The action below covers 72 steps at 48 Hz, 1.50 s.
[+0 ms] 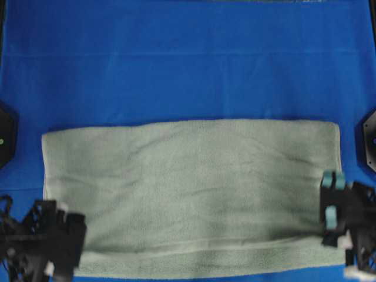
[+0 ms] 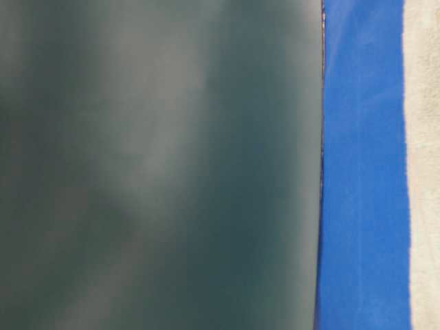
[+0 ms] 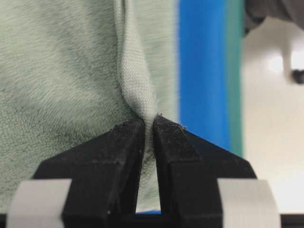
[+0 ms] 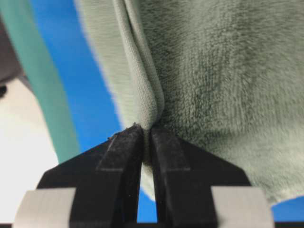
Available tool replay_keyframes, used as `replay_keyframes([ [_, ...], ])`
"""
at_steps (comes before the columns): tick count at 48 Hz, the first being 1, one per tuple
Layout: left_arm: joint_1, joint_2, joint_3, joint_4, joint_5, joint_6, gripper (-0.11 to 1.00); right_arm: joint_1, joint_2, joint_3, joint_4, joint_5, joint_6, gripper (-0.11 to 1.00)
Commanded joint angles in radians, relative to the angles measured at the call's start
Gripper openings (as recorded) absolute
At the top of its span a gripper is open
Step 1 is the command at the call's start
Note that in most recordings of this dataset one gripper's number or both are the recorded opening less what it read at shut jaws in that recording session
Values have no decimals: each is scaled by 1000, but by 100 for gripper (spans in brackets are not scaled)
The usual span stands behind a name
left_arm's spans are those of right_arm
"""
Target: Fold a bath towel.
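The pinched hem (image 1: 311, 239) hangs short of the near edge of the towel's lower layer, so my right gripper should lower it about 5 cm and move it about 5 cm toward that edge next, before the release.
The bath towel (image 1: 194, 188) is a pale sage-green terry rectangle spread across the near half of the blue cloth. My left gripper (image 1: 70, 226) sits at its near left corner and is shut on the towel's hemmed edge (image 3: 137, 80), which bunches up between the black fingertips (image 3: 128, 137). At the near right corner my right gripper (image 1: 333, 205) is likewise shut on a pinched fold of the towel's hem (image 4: 145, 90). In the table-level view only a pale strip of the towel (image 2: 423, 165) shows at the right edge.
A bright blue cloth (image 1: 188, 64) covers the table under and beyond the towel. Black arm bases (image 1: 369, 141) stand at the left and right edges. A blurred dark grey surface (image 2: 158, 165) fills most of the table-level view.
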Motion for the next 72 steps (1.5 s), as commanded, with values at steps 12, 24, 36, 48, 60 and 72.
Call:
replay_keyframes([
  [12, -61, 130, -81, 2, 29, -23, 6, 55, 216, -143, -5, 44, 130, 7],
  [24, -100, 164, -80, 2, 26, -72, 6, 71, 245, -144, -5, 67, 232, 7],
  [36, -129, 138, -86, 2, -18, -137, 6, 126, 229, -138, -5, 44, 296, 7],
  [48, -124, 150, -109, 6, -11, -169, 58, 144, 227, -141, -6, 104, 364, 26],
  [60, -48, 37, -127, 35, 133, -95, 70, 137, 72, -206, -210, 374, 368, 59],
  [72, 169, -156, -55, 77, 318, 109, 68, -49, -144, -115, -416, 652, 339, 59],
])
